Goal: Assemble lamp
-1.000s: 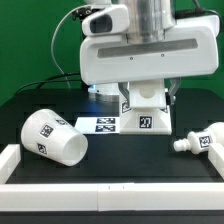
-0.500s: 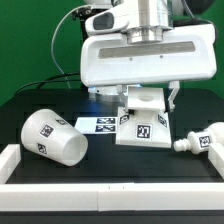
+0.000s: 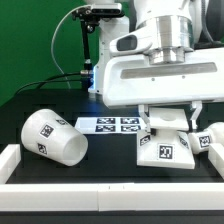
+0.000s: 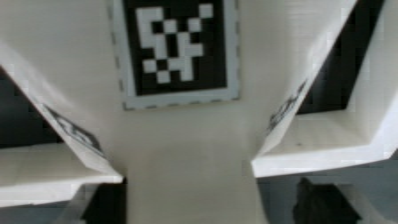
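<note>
The lamp base must move about 6 cm, mostly toward the white rim's corner on the right of the exterior view, and about 5 cm down, as it is still to the left of that corner in the exterior view, before my gripper releases it.
My gripper (image 3: 166, 116) is shut on the white lamp base (image 3: 165, 148), a blocky part with black-and-white tags, and holds it at the front right of the exterior view, low over the black table. In the wrist view the base (image 4: 187, 130) fills the picture between my dark fingertips (image 4: 338, 200). The large tapered shade (image 3: 52, 138) lies on its side at the exterior view's left. The bulb (image 3: 213, 138) lies at the far right, only its tip hidden behind the base.
The marker board (image 3: 112, 124) lies flat on the table behind the base. A white rim (image 3: 70, 172) borders the table's front, left and right sides. The arm's large white body (image 3: 165, 70) hangs over the right half.
The gripper has carried the base toward the exterior view's right and toward the front, off the marker board's area and up to the bulb. The shade has not moved.
</note>
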